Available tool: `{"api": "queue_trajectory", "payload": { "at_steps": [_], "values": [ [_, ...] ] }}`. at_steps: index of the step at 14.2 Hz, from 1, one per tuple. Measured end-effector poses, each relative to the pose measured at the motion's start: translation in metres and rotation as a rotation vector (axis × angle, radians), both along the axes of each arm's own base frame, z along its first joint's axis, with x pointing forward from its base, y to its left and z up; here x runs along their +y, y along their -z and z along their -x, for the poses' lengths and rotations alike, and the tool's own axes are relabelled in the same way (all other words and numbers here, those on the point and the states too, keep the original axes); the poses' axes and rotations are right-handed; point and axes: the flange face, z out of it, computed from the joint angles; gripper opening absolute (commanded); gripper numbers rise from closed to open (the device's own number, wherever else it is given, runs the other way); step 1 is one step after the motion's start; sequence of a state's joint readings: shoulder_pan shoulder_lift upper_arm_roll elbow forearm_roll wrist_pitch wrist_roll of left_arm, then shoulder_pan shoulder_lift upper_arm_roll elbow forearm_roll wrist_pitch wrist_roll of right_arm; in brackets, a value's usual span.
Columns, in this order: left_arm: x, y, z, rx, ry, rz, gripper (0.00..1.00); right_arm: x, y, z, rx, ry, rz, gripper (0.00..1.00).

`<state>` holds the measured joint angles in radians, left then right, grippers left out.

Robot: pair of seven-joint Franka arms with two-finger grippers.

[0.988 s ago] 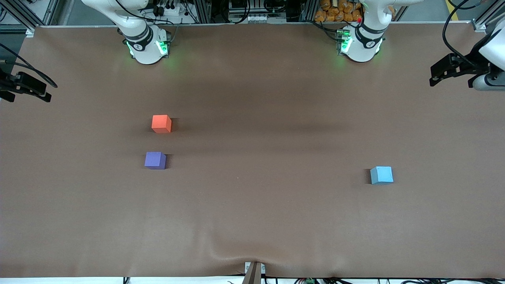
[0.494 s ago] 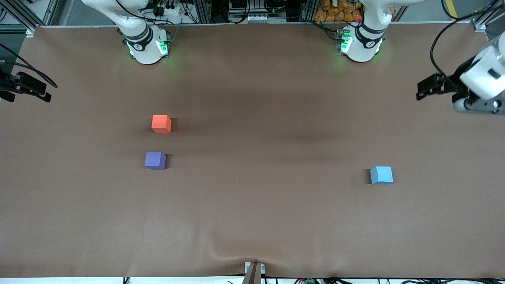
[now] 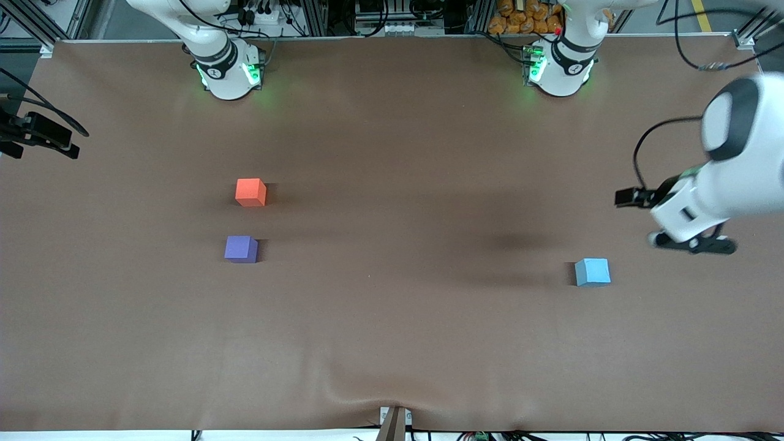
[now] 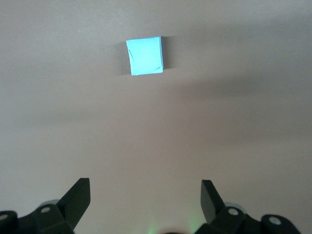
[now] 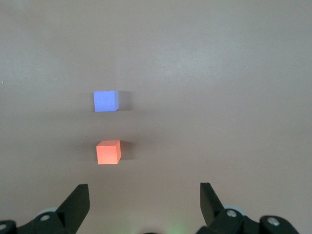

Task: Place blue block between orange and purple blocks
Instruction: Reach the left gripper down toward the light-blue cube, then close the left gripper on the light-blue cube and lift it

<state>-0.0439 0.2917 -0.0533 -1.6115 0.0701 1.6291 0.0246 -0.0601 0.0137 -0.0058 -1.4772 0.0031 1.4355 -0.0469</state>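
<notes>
The left gripper grabs the light blue block (image 3: pixel 592 272) by its two opposite sides next, to place it between the orange and purple blocks.
The light blue block (image 3: pixel 592 272) sits alone on the table toward the left arm's end; it also shows in the left wrist view (image 4: pixel 145 56). The orange block (image 3: pixel 250 192) and the purple block (image 3: pixel 241 249) sit toward the right arm's end with a gap between them, the purple one nearer the front camera. Both show in the right wrist view: orange block (image 5: pixel 108 152), purple block (image 5: pixel 106 101). My left gripper (image 3: pixel 695 245) (image 4: pixel 145 197) is open and empty, up over bare table beside the blue block. My right gripper (image 5: pixel 144 202) is open and empty and waits.
The brown table cover (image 3: pixel 392 331) has a wrinkle at its front edge near a small bracket (image 3: pixel 395 419). Only a dark part of the right arm's hand (image 3: pixel 46 136) shows at the edge of the front view. The two arm bases (image 3: pixel 226 73) (image 3: pixel 560 67) stand along the back edge.
My left arm has swung in from the table's end and come down toward the blue block. The right arm and all three blocks have not moved.
</notes>
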Motion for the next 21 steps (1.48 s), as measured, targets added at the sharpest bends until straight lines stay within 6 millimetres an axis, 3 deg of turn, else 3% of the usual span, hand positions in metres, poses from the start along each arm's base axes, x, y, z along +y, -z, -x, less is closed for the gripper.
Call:
{"api": "queue_trajectory", "payload": {
  "at_steps": [4,8,13,21],
  "values": [
    [0.003,0.073,0.003,-0.057,0.010,0.007,1.00,-0.001,0.000,0.000,0.001,0.001,0.000,1.00],
    [0.020,0.121,0.004,-0.143,-0.005,0.022,1.00,-0.001,0.000,0.000,0.001,0.002,0.000,1.00],
    [0.036,0.182,-0.011,-0.220,-0.023,0.040,1.00,-0.001,0.001,0.000,0.002,0.002,0.000,1.00],
    [0.035,0.228,-0.030,-0.208,-0.025,0.047,1.00,-0.001,0.001,0.000,0.002,0.002,0.000,1.00]
  ]
}}
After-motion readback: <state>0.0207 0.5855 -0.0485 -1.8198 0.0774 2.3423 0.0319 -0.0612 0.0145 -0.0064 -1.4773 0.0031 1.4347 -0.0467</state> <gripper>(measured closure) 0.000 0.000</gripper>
